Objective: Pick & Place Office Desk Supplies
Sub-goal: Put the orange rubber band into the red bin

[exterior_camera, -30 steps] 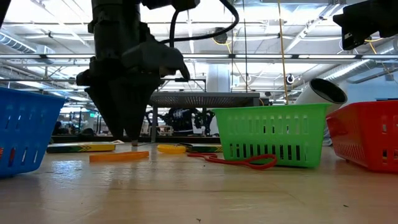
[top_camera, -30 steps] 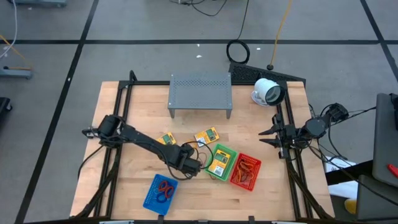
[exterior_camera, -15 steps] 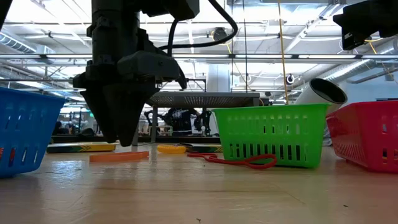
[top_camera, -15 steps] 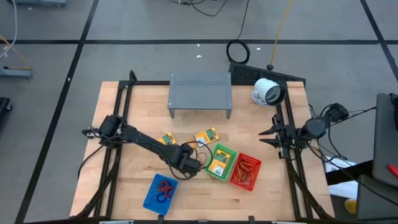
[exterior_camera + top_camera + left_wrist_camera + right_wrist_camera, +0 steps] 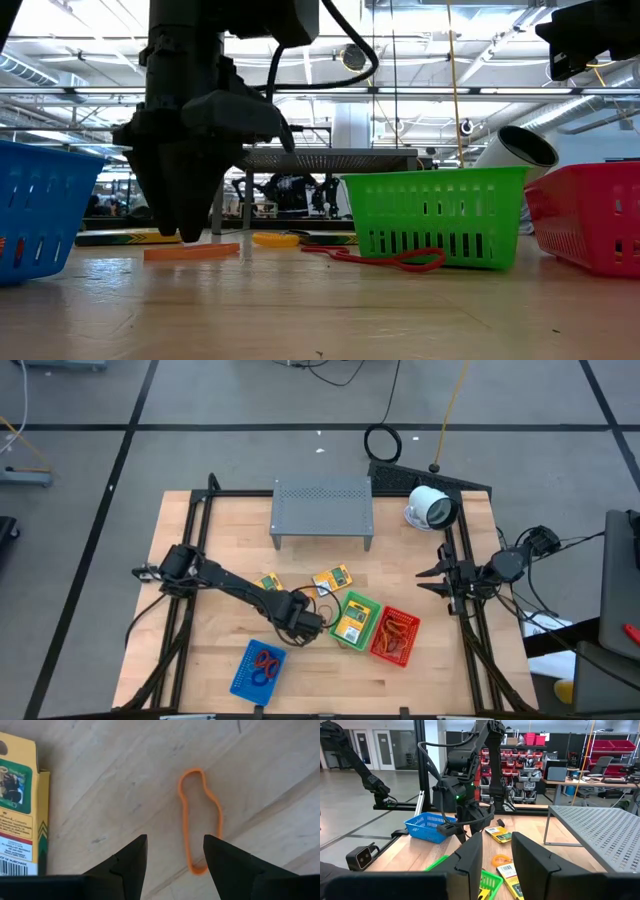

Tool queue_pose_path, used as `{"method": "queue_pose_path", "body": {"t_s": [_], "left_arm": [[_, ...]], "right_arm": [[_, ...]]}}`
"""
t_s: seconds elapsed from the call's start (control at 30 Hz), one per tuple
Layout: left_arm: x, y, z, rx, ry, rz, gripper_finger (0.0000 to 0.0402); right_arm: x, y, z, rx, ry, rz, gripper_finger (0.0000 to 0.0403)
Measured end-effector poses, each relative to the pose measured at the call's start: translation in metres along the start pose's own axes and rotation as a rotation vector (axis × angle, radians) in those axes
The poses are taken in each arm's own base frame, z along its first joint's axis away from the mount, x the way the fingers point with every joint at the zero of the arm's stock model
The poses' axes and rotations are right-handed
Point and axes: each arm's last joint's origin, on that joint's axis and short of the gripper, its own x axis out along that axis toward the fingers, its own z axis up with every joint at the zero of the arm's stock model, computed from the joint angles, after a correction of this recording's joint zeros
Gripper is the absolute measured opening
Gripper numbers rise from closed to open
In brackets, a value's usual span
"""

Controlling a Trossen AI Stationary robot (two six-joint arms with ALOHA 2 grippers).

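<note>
I should next grab the orange rubber band by its narrow end point(image 5: 198, 870) with my left gripper, so that I can place the rubber band in the red basket.
An orange rubber band point(image 5: 200, 820) lies flat on the wooden table. My left gripper point(image 5: 175, 862) points down just above it, open, with one end of the band between its fingertips; in the low view the gripper point(image 5: 188, 232) hangs over the band point(image 5: 190, 252) without touching it. Two yellow packets point(image 5: 333, 578) point(image 5: 268, 584) lie flat on the table; a third point(image 5: 350, 625) lies in the green basket point(image 5: 362, 603). A yellow band point(image 5: 275, 240) and a red band point(image 5: 385, 258) lie nearby. My right gripper point(image 5: 495, 855) waits open at the table's right edge.
A blue basket point(image 5: 240, 678) with coloured rings stands at the near edge, and a red basket point(image 5: 408, 628) stands right of the green one. A grey perforated shelf point(image 5: 322, 512) and a white round device point(image 5: 430, 507) stand at the far side.
My left gripper has tipped a little, and its fingertips have swung slightly toward the table's left and down, over the orange band. It has stayed open. The band has not moved.
</note>
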Motion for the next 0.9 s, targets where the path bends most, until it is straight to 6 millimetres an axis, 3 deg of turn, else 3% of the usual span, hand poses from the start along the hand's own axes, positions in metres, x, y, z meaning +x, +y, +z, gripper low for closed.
{"method": "queue_pose_path", "body": {"t_s": [0.23, 0.9], "left_arm": [[0.013, -0.006, 0.003, 0.006, 0.044, -0.026, 0.0204], [0.015, -0.006, 0.010, 0.036, 0.067, -0.069, 0.0204]], "right_arm": [[0.000, 0.000, 0.000, 0.000, 0.000, 0.000, 0.0094], [0.000, 0.000, 0.000, 0.000, 0.000, 0.000, 0.0094]]}}
